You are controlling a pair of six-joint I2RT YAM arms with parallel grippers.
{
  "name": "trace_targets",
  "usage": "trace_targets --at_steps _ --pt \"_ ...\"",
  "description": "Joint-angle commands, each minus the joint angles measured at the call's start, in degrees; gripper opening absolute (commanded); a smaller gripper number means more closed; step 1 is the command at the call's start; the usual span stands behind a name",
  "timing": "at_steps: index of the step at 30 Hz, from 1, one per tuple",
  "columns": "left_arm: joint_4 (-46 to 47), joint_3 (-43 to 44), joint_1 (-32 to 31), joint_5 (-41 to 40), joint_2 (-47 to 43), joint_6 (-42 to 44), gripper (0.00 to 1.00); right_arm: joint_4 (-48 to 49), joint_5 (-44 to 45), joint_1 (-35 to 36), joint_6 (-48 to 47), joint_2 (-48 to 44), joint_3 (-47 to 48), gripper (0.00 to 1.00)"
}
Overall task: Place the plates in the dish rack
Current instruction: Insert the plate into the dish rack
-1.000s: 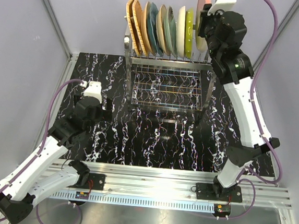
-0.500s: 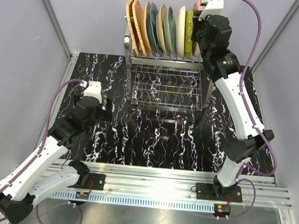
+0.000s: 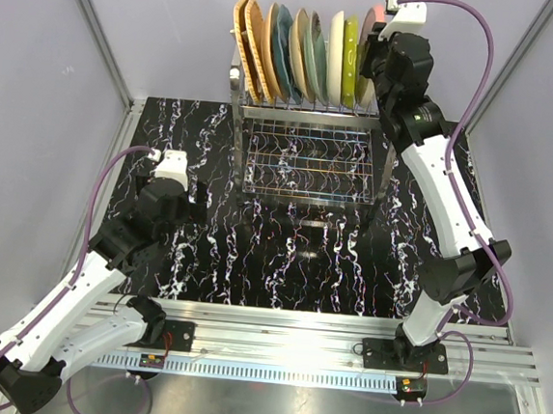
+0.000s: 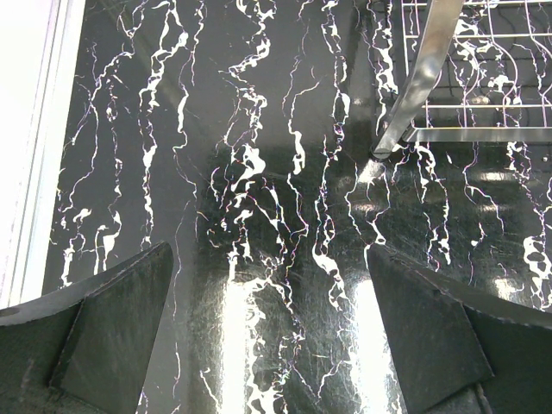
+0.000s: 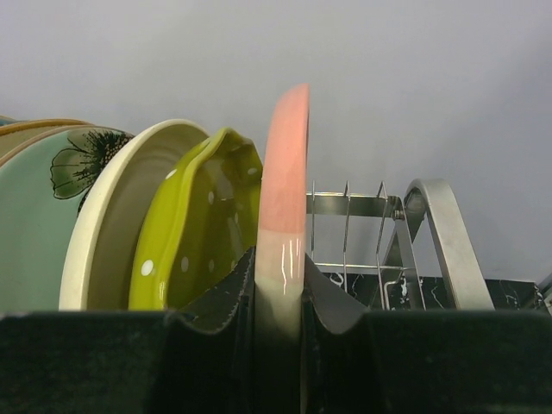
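The pink-edged plate is upright beside the yellow-green dotted plate and would remain standing in the rack (image 3: 309,161), so it is time for my right gripper to release it.
The steel wire dish rack (image 3: 309,161) stands at the back of the table, with several plates upright in its top tines: orange woven (image 3: 249,45), teal, pale green, cream (image 3: 335,52) and yellow-green dotted (image 3: 349,58). My right gripper (image 3: 375,51) is shut on the rim of the pink-edged plate (image 5: 285,190), holding it edge-on at the rack's right end beside the yellow-green dotted plate (image 5: 203,224). My left gripper (image 4: 276,336) is open and empty, low over the marbled table, left of the rack's leg (image 4: 414,86).
The black marbled tabletop (image 3: 282,256) lies in front of the rack. Bare tines (image 5: 345,224) and the rack's end loop (image 5: 440,233) stand right of the pink-edged plate. Grey walls and metal frame posts surround the table.
My right arm has swung left and down, bringing the pink-edged plate from above the rack's right end into line with the other plates. The left arm has not moved.
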Motion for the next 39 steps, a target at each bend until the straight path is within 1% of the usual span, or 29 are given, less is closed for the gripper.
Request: trace_targets --at_steps 1,5,7,10,11,12,15,16,19,31,34,39 --pt "2.9 -0.2 0.4 -1.0 0.3 0.4 0.99 7.5 -1.4 -1.6 1.7 -2.6 0.5 0.07" --pt "2.9 -0.2 0.5 -1.0 0.4 0.4 0.99 7.1 -2.4 -1.7 1.8 -2.2 0.7 0.15" --pt "2.9 -0.2 0.5 -0.9 0.5 0.4 0.99 6.9 -3.0 -1.7 1.8 -2.0 0.7 0.16" --pt "2.9 -0.2 0.6 -0.7 0.4 0.4 0.99 6.7 -4.3 -1.7 1.8 -2.3 0.6 0.25" --pt "3.0 -0.2 0.5 -0.7 0.5 0.4 0.99 6.6 -4.6 -1.7 1.8 -2.5 0.4 0.32" --pt "2.9 -0.2 0.6 -0.6 0.5 0.4 0.99 6.7 -4.7 -1.7 1.8 -2.6 0.1 0.34" --pt "2.9 -0.1 0.7 -0.3 0.8 0.4 0.99 6.7 -4.9 -1.7 1.8 -3.5 -0.7 0.36" --pt "2.9 -0.1 0.7 -0.3 0.8 0.4 0.99 6.8 -5.1 -1.7 3.3 -4.0 -1.0 0.38" --pt "2.9 -0.1 0.8 -0.3 0.7 0.3 0.99 6.8 -5.3 -1.7 3.5 -4.4 -1.7 0.42" --pt "2.9 -0.1 1.1 0.2 0.8 0.3 0.99 6.0 -6.2 -1.7 4.7 -6.1 -1.3 0.45" --pt "2.8 -0.1 1.1 0.3 0.6 0.2 0.99 5.4 -7.1 -1.7 5.6 -6.6 -0.9 0.49" --pt "2.8 -0.1 1.2 0.5 0.5 0.2 0.99 5.0 -8.0 -1.7 6.5 -6.8 -0.3 0.5"
